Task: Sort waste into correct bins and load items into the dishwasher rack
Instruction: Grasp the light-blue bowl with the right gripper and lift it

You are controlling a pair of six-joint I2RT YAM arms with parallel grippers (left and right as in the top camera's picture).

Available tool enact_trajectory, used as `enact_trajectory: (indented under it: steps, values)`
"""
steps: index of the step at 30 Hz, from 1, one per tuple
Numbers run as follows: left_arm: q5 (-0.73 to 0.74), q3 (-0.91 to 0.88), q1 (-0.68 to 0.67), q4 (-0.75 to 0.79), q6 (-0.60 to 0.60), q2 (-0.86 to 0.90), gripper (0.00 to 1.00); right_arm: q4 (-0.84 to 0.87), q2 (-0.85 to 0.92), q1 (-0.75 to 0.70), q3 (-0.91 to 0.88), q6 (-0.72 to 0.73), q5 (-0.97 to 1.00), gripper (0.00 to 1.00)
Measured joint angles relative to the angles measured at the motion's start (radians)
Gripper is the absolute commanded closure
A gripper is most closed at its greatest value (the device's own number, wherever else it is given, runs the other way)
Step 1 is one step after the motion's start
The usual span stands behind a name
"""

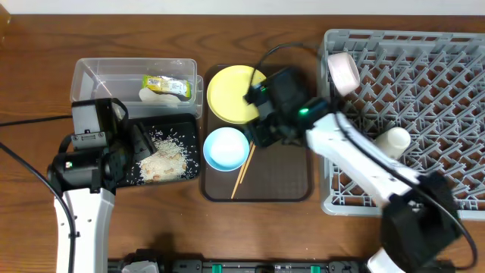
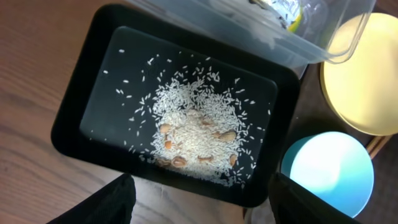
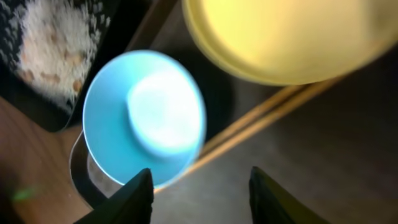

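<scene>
I will next grab the light-blue bowl's rim with my right gripper on the side beside the chopsticks, so the bowl's body stays free to slot into the grey rack.
The clear tub (image 1: 91, 76) holds the yellow-green wrapper (image 1: 168, 85) and a white scrap (image 1: 149, 95). The black tray (image 1: 193, 125) holds the rice scraps (image 1: 163, 155). My left gripper (image 1: 140, 145) is open and empty over the tray's near edge (image 2: 202, 205), above the rice (image 2: 193, 130). The yellow plate (image 1: 231, 91), light-blue bowl (image 1: 225, 148) and chopsticks (image 1: 244, 171) lie on the brown tray. My right gripper (image 1: 258, 129) is open and empty just beside the blue bowl (image 3: 143, 118), above the chopsticks (image 3: 267, 115). The white bowl (image 1: 342, 72) and pale cup (image 1: 394, 140) sit in the grey rack (image 1: 455, 76).
The brown serving tray (image 1: 288, 182) lies between the black tray and the rack. The right arm stretches over the rack's left edge. The clear tub's corner (image 2: 298, 43) overlaps the black tray's far side. A black cable runs off the table's left.
</scene>
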Motion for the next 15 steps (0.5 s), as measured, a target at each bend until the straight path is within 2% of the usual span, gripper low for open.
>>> enact_trajectory:
  steps: [2,5,9,15]
  values:
    - [0.000,0.000,0.000,-0.003,-0.003,0.003,0.29,0.003,0.051,0.036,0.000,0.027,0.012,0.56]
    - [0.000,0.000,0.000,-0.011,-0.003,0.004,0.29,0.007,0.113,0.071,0.000,0.072,0.048,0.67]
    - [0.000,0.000,0.000,-0.014,-0.003,0.004,0.29,0.046,0.183,0.096,0.000,0.126,0.078,0.97]
    - [0.000,0.000,0.000,-0.015,-0.003,0.004,0.29,0.066,0.183,0.095,0.000,0.158,0.114,0.99]
